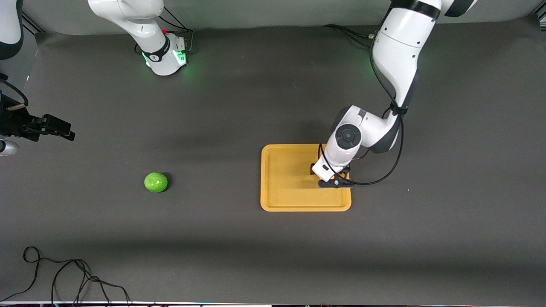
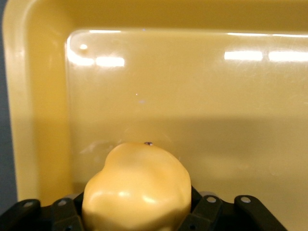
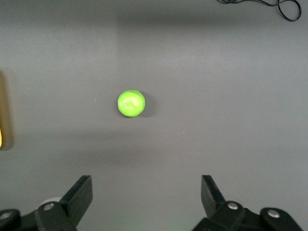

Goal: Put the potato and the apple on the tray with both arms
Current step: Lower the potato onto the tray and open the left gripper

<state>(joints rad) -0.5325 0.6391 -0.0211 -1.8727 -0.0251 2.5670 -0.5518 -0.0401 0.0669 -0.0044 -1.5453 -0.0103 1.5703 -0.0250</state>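
Note:
The potato is inside the tray's rim, low over the tray's bottom. It would stay on the tray if my left gripper opened now.
My left gripper [image 1: 331, 176] is low over the orange-yellow tray [image 1: 281, 179], near the tray's end toward the left arm. In the left wrist view it [image 2: 137, 211] is shut on the pale yellow, lumpy potato [image 2: 137, 187], close above the tray floor [image 2: 202, 91]. The potato is hidden under the arm in the front view. The green apple [image 1: 156, 182] lies on the dark table toward the right arm's end, apart from the tray. My right gripper [image 1: 53, 126] is open and empty at that end; its wrist view shows it [image 3: 147, 185] well above the apple [image 3: 131, 103].
A loose black cable [image 1: 64, 273] lies on the table near the front camera at the right arm's end, and shows in the right wrist view [image 3: 269, 5]. A sliver of the tray's edge [image 3: 2, 115] shows in that view. The right arm's base [image 1: 166, 55] stands at the table's back.

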